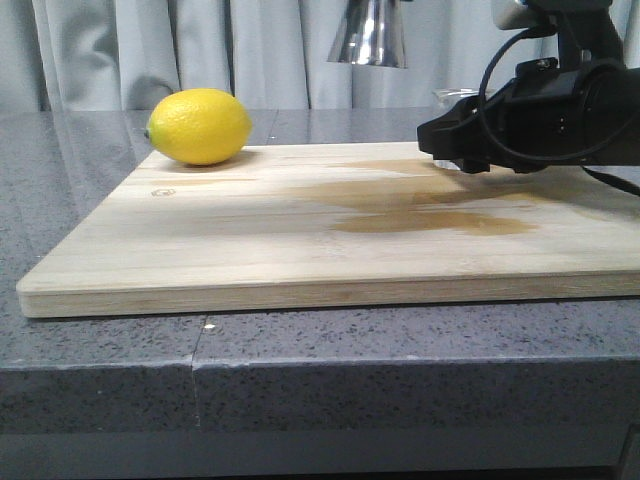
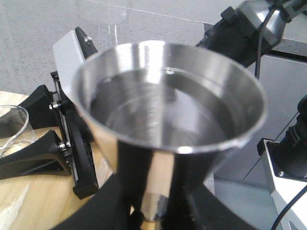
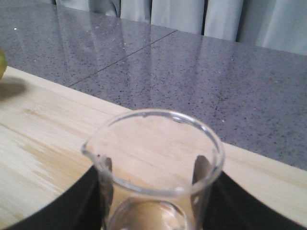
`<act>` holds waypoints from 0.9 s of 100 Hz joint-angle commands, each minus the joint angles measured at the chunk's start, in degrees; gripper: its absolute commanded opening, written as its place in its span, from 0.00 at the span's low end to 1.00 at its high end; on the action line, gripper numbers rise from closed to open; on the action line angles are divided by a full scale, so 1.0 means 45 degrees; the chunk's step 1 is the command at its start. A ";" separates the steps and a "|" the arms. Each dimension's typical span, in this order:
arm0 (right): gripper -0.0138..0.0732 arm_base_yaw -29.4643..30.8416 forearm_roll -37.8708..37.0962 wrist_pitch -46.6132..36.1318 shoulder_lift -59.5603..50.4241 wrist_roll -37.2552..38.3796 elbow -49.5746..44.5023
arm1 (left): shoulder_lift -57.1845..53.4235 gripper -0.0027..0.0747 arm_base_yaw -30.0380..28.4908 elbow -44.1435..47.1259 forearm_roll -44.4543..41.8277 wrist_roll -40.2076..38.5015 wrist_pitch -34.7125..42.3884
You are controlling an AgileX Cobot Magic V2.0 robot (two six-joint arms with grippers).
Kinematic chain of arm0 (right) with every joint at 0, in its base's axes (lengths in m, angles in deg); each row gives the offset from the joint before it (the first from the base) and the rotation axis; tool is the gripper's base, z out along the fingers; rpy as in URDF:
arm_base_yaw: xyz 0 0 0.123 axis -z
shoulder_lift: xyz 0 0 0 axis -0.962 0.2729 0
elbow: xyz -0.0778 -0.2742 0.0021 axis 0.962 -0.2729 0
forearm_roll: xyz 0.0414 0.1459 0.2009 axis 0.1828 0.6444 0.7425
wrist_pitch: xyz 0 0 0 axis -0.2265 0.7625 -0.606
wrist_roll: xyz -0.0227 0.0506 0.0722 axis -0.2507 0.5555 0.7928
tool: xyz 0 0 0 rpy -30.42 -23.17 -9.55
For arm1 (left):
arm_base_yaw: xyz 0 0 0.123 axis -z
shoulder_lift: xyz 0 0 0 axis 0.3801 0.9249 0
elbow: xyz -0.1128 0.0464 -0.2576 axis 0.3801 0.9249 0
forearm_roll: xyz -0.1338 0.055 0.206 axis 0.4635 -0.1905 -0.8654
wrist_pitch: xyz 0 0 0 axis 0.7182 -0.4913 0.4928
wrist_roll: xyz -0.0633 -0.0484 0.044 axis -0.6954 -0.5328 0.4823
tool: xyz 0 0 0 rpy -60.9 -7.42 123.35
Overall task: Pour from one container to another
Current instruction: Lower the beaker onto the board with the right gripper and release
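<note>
The glass beaker (image 3: 153, 163) stands low on the wooden board (image 3: 53, 143), the beaker's rim barely showing behind the fingers, so my right gripper releases the beaker now.
The steel jigger (image 2: 168, 110) is high above the board, and only its lower cone (image 1: 368, 35) shows at the top of the front view. My left gripper (image 2: 156, 211) is shut on its narrow waist. Clear liquid fills the upper cup. The clear glass beaker (image 3: 156, 167) stands upright on the wooden board's right part, looking empty, with my right gripper (image 3: 153, 191) shut on its sides. In the front view the right gripper (image 1: 455, 140) is low over the board, and the beaker's rim (image 1: 452, 96) barely shows behind it.
A yellow lemon (image 1: 199, 126) lies at the back left of the wooden cutting board (image 1: 250, 250). A dark wet patch (image 1: 430, 215) spreads over the board's right middle. The board rests on a grey stone counter (image 1: 100, 350); curtains hang behind.
</note>
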 commanded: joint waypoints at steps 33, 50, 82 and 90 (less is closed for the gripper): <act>0.65 0.0098 0.0296 -0.1351 -0.0431 0.0009 0.0237 | -0.0497 0.01 0.0064 -0.0374 0.0986 -0.0089 -0.0093; 0.82 0.0098 0.0808 -0.2050 -0.0431 -0.0013 0.0237 | -0.0497 0.01 0.0064 -0.0374 0.0986 -0.0089 -0.0093; 0.83 0.0098 0.0808 -0.3095 -0.1075 -0.0040 0.0237 | -0.0486 0.01 0.0064 -0.0374 0.0986 -0.0040 0.0034; 0.83 0.0098 0.0808 -0.3288 -0.1499 -0.0040 0.0237 | -0.0486 0.01 0.0064 -0.0374 0.0986 0.0083 0.0274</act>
